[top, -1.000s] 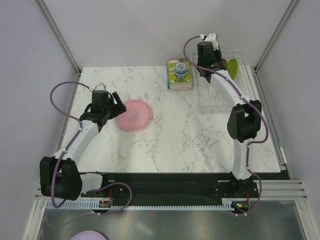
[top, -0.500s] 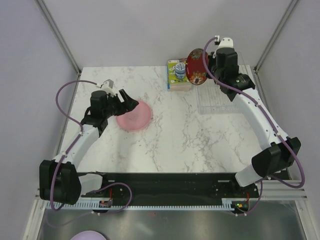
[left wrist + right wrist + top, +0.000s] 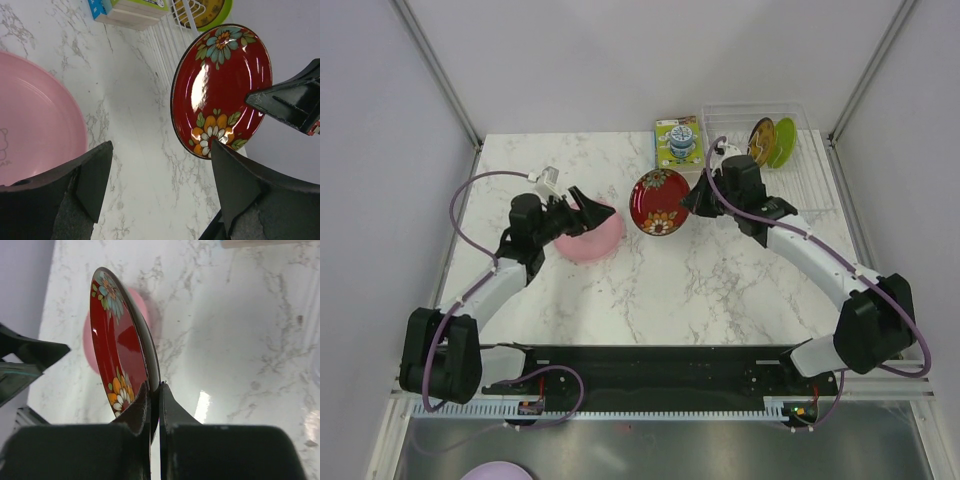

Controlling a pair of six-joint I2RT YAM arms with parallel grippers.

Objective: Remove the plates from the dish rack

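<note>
My left gripper needs to move toward the red flowered plate's free rim before it closes there, because that rim is beyond my fingers and closing now would miss it.
My right gripper (image 3: 692, 201) (image 3: 154, 390) is shut on the rim of the red flowered plate (image 3: 660, 202) (image 3: 120, 350) (image 3: 222, 85), holding it on edge above the mid table. The left gripper (image 3: 582, 205) (image 3: 160, 170) stands open just left of it, over the edge of the pink plate (image 3: 590, 232) (image 3: 35, 120), which lies flat on the marble. A yellow patterned plate (image 3: 762, 138) and a lime green plate (image 3: 784, 141) stand upright in the clear dish rack (image 3: 800, 180) at the back right.
A green-yellow printed box (image 3: 678, 142) stands at the back, left of the rack. A pale lavender disc (image 3: 498, 470) lies off the table at the bottom edge. Frame posts rise at both back corners.
The right arm has lifted the red plate out of the rack and swung it left and nearer, to mid table. The left gripper has moved right over the pink plate toward it.
</note>
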